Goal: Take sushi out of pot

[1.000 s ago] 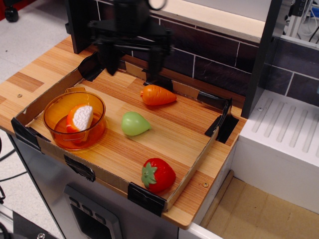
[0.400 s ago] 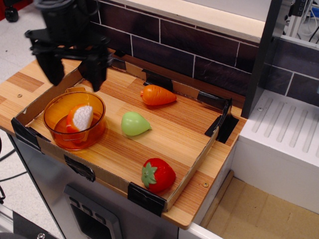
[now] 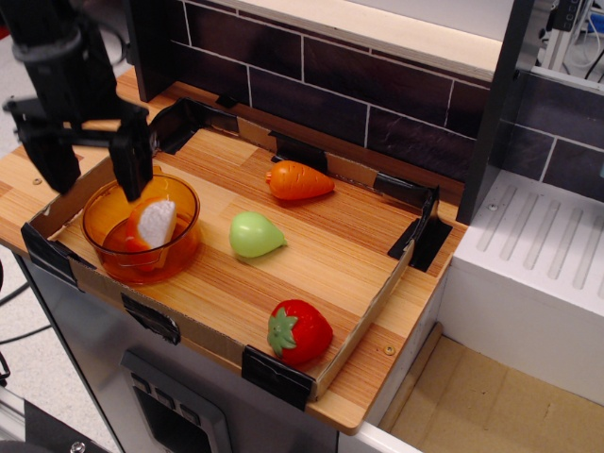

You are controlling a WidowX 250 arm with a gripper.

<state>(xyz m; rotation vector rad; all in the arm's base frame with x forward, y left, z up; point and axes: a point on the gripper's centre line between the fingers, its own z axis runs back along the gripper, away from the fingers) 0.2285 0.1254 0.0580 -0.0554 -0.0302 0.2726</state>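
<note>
I will take the sushi out of the orange pot [image 3: 140,228], so my gripper will grab it next by its long sides.
The sushi [image 3: 154,223] lies tilted inside the translucent orange pot [image 3: 140,228] at the front left of the wooden tray; I see its white rice base and an orange top edge. My black gripper [image 3: 94,166] hangs open above the pot's back left rim. One finger [image 3: 132,162] stands just over the sushi and the other finger [image 3: 57,160] is outside the pot to the left. It holds nothing.
An orange carrot [image 3: 299,181], a green pear-shaped toy [image 3: 255,235] and a red strawberry [image 3: 300,332] lie on the tray. Low cardboard walls [image 3: 363,321] ring the tray. A dark brick wall [image 3: 359,94] stands behind, a white rack [image 3: 547,245] to the right.
My gripper has swept from the tray's back middle to the left and down, and now hangs over the pot. The toys have not moved.
</note>
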